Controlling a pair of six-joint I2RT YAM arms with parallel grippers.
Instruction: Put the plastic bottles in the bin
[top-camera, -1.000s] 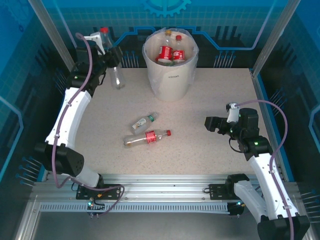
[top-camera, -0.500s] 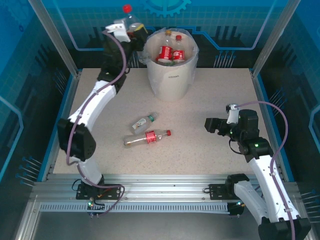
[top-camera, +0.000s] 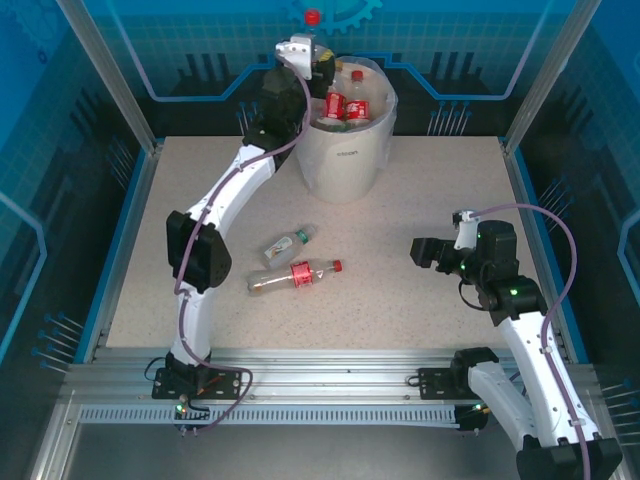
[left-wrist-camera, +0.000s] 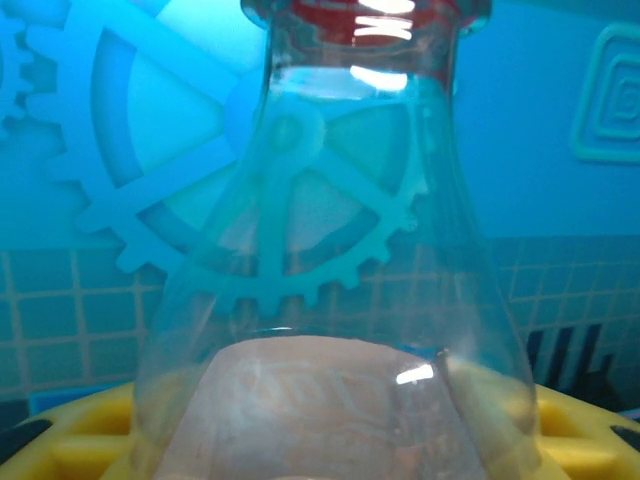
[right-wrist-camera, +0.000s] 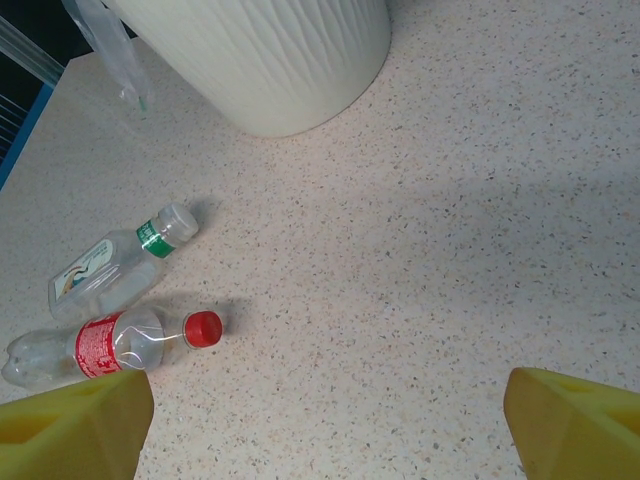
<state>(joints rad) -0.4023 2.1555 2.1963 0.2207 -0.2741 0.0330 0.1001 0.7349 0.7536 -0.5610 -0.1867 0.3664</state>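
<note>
My left gripper should lower the bottle about 7 cm and move it about 3 cm outward at the bin's opening, then open. The bottle is upright above the bin's rim, beside the opening, so opening now would likely drop it short.
My left gripper (top-camera: 316, 66) is shut on a clear, red-capped plastic bottle (top-camera: 312, 20), held upright over the back left rim of the bin (top-camera: 345, 150). In the left wrist view this bottle (left-wrist-camera: 330, 250) stands between the yellow fingers (left-wrist-camera: 60, 440). The off-white bin holds red-labelled bottles (top-camera: 345, 104). Two bottles lie on the table: one with a green band (top-camera: 288, 243) (right-wrist-camera: 110, 265) and a red-labelled, red-capped one (top-camera: 295, 276) (right-wrist-camera: 120, 340). My right gripper (top-camera: 420, 250) (right-wrist-camera: 330, 430) hangs open over bare table to their right, with nothing between its fingers.
The speckled table (top-camera: 430, 190) is fenced by blue walls and metal posts (top-camera: 545, 70). A loose flap of the bin's clear bag (right-wrist-camera: 110, 50) hangs by its side. The left arm (top-camera: 230, 195) stretches diagonally across the table's left half.
The left arm has swung right from the back left corner to the bin's rim, carrying the bottle upright. The right arm and the bottles on the table have not moved.
</note>
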